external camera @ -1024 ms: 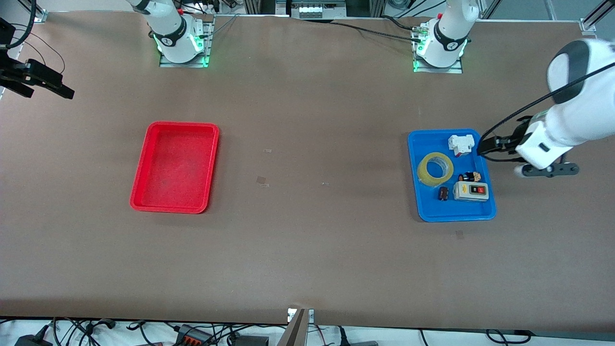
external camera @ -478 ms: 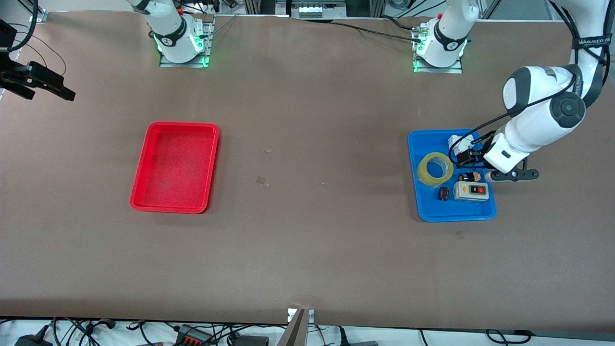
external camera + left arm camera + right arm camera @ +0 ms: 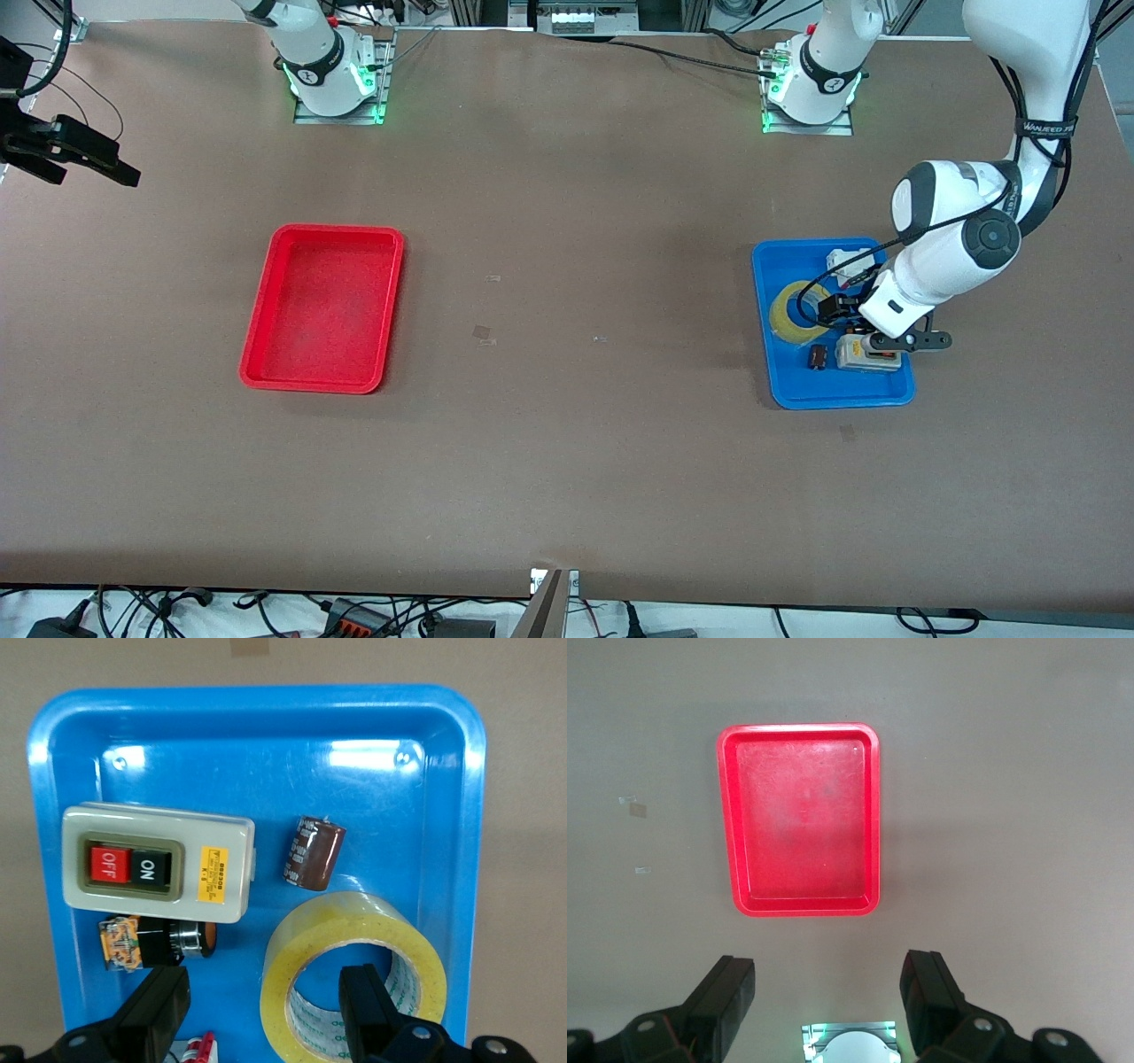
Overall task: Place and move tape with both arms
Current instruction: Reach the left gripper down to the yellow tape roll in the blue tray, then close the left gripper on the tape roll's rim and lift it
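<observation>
The left gripper's fingers are still above the yellow tape's top rim (image 3: 788, 325) in the blue tray (image 3: 842, 400), so they would miss the tape if they closed now and need to go lower first.
The yellow tape (image 3: 788, 319) lies flat in the blue tray (image 3: 842, 400) at the left arm's end of the table. It also shows in the left wrist view (image 3: 306, 943). My left gripper (image 3: 837, 310) hangs low over the tray and is open and empty (image 3: 264, 997). One finger (image 3: 365, 997) is over the roll's hole. The other finger (image 3: 159, 1001) is over the tray floor beside the roll. My right gripper (image 3: 97, 159) waits high over the right arm's end of the table, open and empty (image 3: 831, 992).
In the blue tray (image 3: 257, 698) with the tape lie a grey OFF/ON switch box (image 3: 159, 864), a brown capacitor (image 3: 313, 853), a small black push-button part (image 3: 155, 941) and a white part (image 3: 846, 260). An empty red tray (image 3: 337, 230) stands toward the right arm's end.
My left arm has swung in from outside the blue tray's end to over the tray, bringing its open gripper down over the tape. The right arm has not moved.
</observation>
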`<state>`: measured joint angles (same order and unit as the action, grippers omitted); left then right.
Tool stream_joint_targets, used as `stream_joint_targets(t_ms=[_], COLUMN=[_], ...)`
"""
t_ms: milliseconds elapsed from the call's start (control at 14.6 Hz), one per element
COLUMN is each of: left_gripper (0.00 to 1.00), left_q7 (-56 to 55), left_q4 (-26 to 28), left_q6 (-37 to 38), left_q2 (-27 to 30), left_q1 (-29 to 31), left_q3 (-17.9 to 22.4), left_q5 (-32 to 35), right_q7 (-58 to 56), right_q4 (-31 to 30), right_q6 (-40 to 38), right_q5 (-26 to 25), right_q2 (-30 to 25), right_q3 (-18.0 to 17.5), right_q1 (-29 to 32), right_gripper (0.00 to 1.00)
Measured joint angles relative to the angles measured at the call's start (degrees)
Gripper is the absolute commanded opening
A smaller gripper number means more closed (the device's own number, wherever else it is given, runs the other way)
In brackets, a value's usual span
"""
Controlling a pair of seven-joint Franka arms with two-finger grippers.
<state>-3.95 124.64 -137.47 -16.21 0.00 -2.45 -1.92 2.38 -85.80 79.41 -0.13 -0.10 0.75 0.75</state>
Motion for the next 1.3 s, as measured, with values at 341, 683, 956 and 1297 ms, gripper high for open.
stream_joint_targets(t_ms=[341,683,956,1297], left_gripper=[1.0,1.0,0.72,0.16], left_q7=[0.9,2.23,2.46,2.74], left_q4=[0.01,0.41,0.71,0.72], left_q6=[0.0,0.05,0.06,0.06], left_q2=[-2.38,-3.99,-4.89,-5.11], left_q1=[-0.13,-0.16,-1.02,-1.35], left_q3=[0.0,0.0,-0.09,-0.07], left_q5=[0.0,0.0,0.0,0.02], right_q7=[0.0,0.0,0.0,0.0], right_q4=[-0.01,-0.07,-0.07,-0.13], right_q6=[0.0,0.0,0.01,0.03], right_q5=[0.0,0.0,0.0,0.0], right_q2=[0.41,0.42,0.43,0.57], right_q3=[-0.03,-0.04,-0.14,-0.25], right_q1=[-0.01,-0.01,-0.03,-0.04], right_gripper=[0.98,0.98,0.98,0.98])
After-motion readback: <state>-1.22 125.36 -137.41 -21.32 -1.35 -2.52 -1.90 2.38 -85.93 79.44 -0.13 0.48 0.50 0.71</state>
